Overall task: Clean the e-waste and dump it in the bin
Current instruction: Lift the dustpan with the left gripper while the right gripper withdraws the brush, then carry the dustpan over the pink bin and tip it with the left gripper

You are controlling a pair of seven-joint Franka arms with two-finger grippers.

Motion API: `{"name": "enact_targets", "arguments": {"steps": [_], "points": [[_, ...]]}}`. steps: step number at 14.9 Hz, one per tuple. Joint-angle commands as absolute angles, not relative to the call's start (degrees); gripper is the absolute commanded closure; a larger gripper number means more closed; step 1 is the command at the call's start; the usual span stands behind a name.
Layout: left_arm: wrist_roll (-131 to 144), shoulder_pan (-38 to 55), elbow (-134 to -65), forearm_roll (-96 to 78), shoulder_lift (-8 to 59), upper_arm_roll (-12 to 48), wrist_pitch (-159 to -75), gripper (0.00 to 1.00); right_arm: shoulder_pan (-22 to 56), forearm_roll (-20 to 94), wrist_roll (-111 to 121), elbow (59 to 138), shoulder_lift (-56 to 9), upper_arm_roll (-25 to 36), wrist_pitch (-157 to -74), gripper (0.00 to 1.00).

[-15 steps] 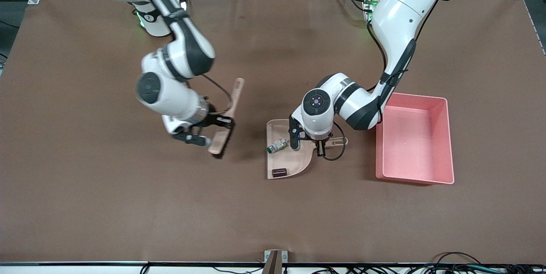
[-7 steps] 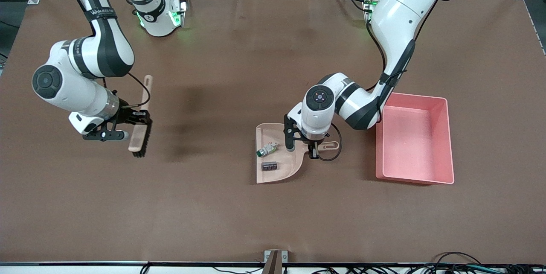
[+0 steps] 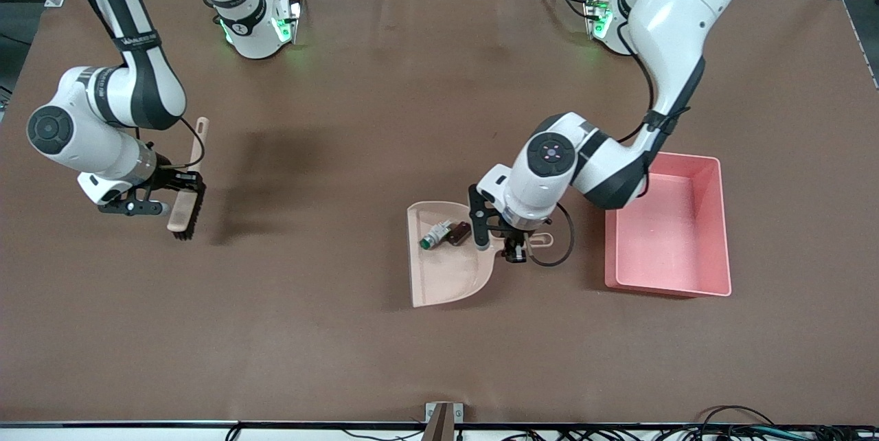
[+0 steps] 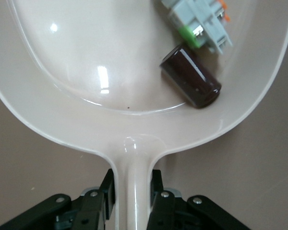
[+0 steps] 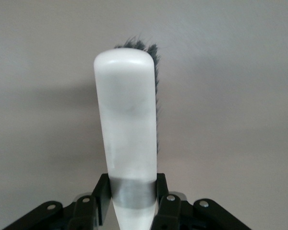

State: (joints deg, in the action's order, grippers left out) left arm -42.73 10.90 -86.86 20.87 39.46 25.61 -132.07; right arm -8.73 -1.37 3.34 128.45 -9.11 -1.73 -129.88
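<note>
The brush's dark bristles hang above the table, apart from their shadow in the front view, so it is too early for my right gripper to release the brush. I should lower my right gripper about 7 cm first, then let go of the brush.
My left gripper [image 3: 505, 243] is shut on the handle of the beige dustpan [image 3: 439, 276], which it holds tilted just above the table beside the pink bin [image 3: 721, 235]. In the pan lie the white-and-green component [image 3: 435, 234] and the dark cylinder [image 3: 459, 233], touching each other near the pan's handle end. The left wrist view shows the handle [image 4: 133, 191] between the fingers, with the dark cylinder [image 4: 191, 82] and the component [image 4: 199, 24] above it. My right gripper [image 3: 180, 188] is shut on a brush [image 3: 184, 211] with dark bristles, held over the table at the right arm's end; the brush [image 5: 127, 129] fills the right wrist view.
The brown mat [image 3: 384, 118] covers the whole table. The bin stands toward the left arm's end, with nothing seen inside it. Cables run along the table edge nearest the front camera.
My right arm has swung the brush away to the right arm's end of the table. My left gripper has lifted and tilted the dustpan, and the dark cylinder has slid to the component.
</note>
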Motion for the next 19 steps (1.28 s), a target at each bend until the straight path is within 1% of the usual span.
{"name": "enact_targets", "arguments": {"steps": [1, 6, 9, 10, 11, 12, 13, 14, 17, 19], "points": [[-43.24, 9.32, -87.45, 19.86, 36.31, 26.98, -127.20, 1.00, -13.96, -2.37, 7.98, 129.46, -10.72, -2.99, -130.69, 1.00], [-43.77, 5.72, -86.92, 19.86, 31.74, 26.98, -117.62, 1.00, -15.90, -1.50, 8.17, 129.46, -16.25, -3.16, -130.87, 1.00], [-46.13, 2.39, -87.10, 19.78, 29.27, 27.16, -114.79, 1.00, -16.61, -0.35, 8.09, 129.46, -17.14, -3.25, -130.78, 1.00], [-47.88, 0.55, -87.10, 19.25, 28.83, 27.94, -114.09, 1.00, -16.70, -0.35, 8.09, 129.29, -17.31, -3.25, -130.69, 0.97], [-49.38, -2.17, -87.01, 18.29, 28.57, 29.08, -112.95, 1.00, -16.61, -0.35, 7.91, 129.20, -17.40, -3.25, -130.69, 0.81], [-50.79, -4.81, -87.10, 18.19, 28.04, 30.57, -111.72, 1.00, -16.61, -0.26, 8.00, 129.11, -17.49, -3.25, -130.69, 0.57], [-52.19, -7.62, -87.10, 18.19, 27.43, 32.06, -110.14, 1.00, -16.61, 0.00, 8.00, 129.11, -17.66, -3.25, -130.78, 0.37], [-53.86, -9.73, -87.10, 18.19, 26.64, 32.95, -108.13, 1.00, -16.70, 0.26, 8.09, 129.11, -17.75, -3.25, -130.87, 0.30], [-60.71, -15.36, -87.36, 18.37, 24.01, 33.05, -103.90, 1.00, -17.14, 0.35, 8.09, 129.02, -17.84, -3.25, -130.87, 0.10], [-65.54, -18.97, -88.50, 18.89, 22.59, 33.05, -103.54, 1.00, -17.40, 0.35, 8.17, 129.02, -17.84, -3.25, -130.87, 0.00]]}}
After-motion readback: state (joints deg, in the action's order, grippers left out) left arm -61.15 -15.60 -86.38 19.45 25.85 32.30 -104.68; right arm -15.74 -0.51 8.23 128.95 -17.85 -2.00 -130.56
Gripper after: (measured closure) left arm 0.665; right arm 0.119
